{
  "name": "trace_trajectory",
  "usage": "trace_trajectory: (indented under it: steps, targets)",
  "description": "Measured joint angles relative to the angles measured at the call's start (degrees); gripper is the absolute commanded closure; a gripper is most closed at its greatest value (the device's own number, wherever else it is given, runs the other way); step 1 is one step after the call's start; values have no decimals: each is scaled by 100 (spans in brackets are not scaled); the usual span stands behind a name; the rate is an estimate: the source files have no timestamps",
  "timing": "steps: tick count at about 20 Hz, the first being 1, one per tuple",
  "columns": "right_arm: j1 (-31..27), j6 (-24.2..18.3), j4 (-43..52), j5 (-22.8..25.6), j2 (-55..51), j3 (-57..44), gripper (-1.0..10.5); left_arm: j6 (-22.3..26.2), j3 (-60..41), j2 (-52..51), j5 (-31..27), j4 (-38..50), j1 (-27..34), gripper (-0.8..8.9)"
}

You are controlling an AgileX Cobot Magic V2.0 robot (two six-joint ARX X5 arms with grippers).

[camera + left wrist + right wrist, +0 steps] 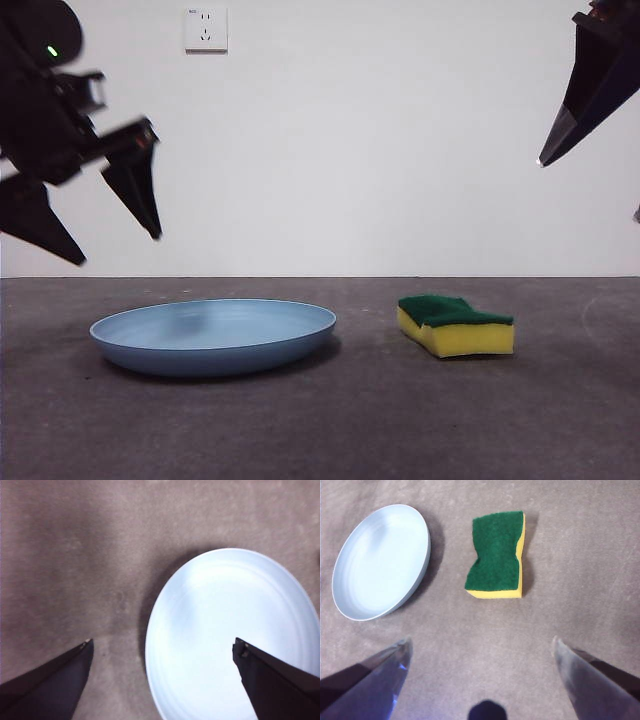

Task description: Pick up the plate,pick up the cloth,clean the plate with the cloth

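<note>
The green-and-yellow sponge should be picked up next with my right gripper by its narrowed middle (448, 325), so that it can wipe the plate (213, 334) clean.
The light-blue plate (213, 334) lies flat on the grey table, left of centre. It also shows in the left wrist view (232, 635) and the right wrist view (381, 561). The cloth (456, 324) is a yellow sponge with a green top and lies to the right of the plate, apart from it; the right wrist view (496, 555) shows it too. My left gripper (115, 240) hangs open and empty above the plate's left rim; in the left wrist view (162, 647) its jaws straddle that rim. My right gripper (480, 645) is open and empty, high at the right, above and short of the sponge.
The grey table (330, 430) runs back to a white wall with a socket (205, 29). Bare table surface lies between plate and sponge and in front of both.
</note>
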Motion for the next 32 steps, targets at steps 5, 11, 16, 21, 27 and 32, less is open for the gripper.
trace_trajectory:
  steps: [5,11,16,21,27,32]
  targets:
    - [0,0,0,0,0,0,474,44,44,748,-273,79,-179,347]
    - [0,0,57,13,0,0,474,90,52,1058,-315,151,-192,564]
    - [0,0,289,15,0,0,474,326,52,1058,-308,133,-249,826]
    - [0,0,313,13,0,0,474,433,72,1056,-247,122,-321,822]
    - [44,-321,184,20,116,651,474,483,72,514,-278,-4,-415,822]
    - [337,-802,-435,140,1172,1917,474,544,72,-568,-299,-363,-483,822]
